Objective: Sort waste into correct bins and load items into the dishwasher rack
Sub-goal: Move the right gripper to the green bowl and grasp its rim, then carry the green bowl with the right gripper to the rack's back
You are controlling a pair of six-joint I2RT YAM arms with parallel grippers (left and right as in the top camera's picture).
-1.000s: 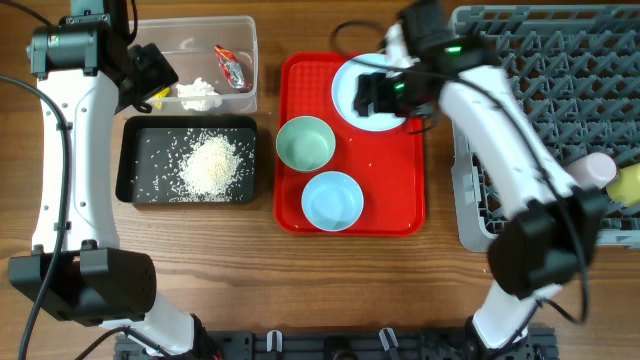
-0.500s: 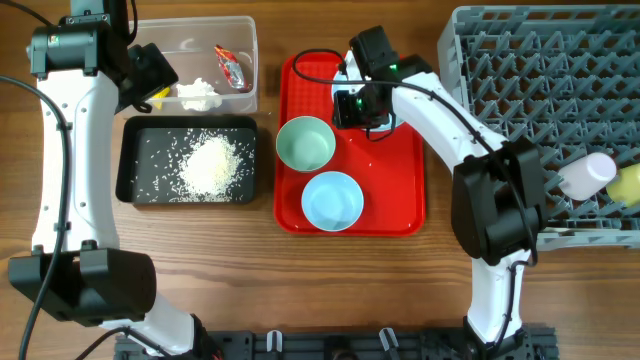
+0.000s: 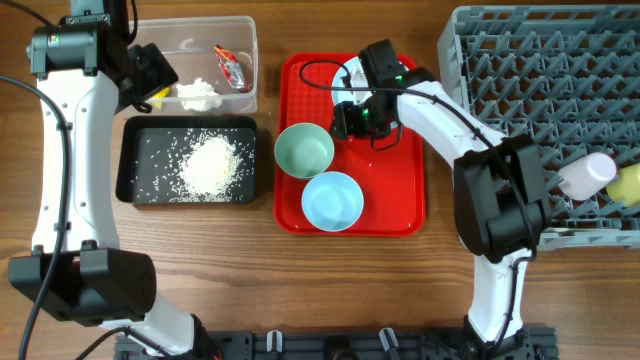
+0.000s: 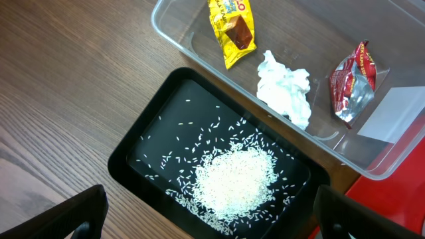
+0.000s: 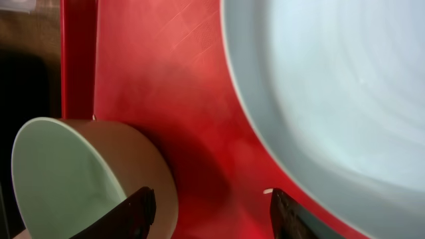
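Observation:
The pale-green bowl's base will stay free to load into the grey rack, as my right gripper will next grab the pale-green bowl's rim [image 3: 327,134] on the side facing the light-blue plate.
My right gripper [image 3: 352,120] [image 5: 209,212] is open and low over the red serving tray [image 3: 400,190], between the pale-green bowl [image 3: 304,150] [image 5: 60,172] and the light-blue plate [image 3: 350,78] [image 5: 332,86], which my arm mostly hides from above. One finger is close beside the green bowl's wall. A light-blue bowl [image 3: 332,200] sits in front. My left gripper [image 4: 212,216] is open and empty above the black tray [image 3: 190,163] [image 4: 143,149] holding rice [image 4: 236,179]. The clear tub [image 3: 245,60] [image 4: 398,113] holds a red wrapper [image 4: 352,83], a yellow wrapper [image 4: 232,26] and a tissue [image 4: 285,86]. The grey rack [image 3: 540,90] holds a pink cup [image 3: 587,172] and a yellow cup [image 3: 630,180].
A single rice grain [image 5: 266,192] lies on the red tray by my right finger. Bare wooden table [image 3: 200,280] lies in front of the trays and left of the black tray.
My right arm swung left from over the plate and down to the gap between plate and green bowl. The green bowl shifted slightly. The left arm has not moved.

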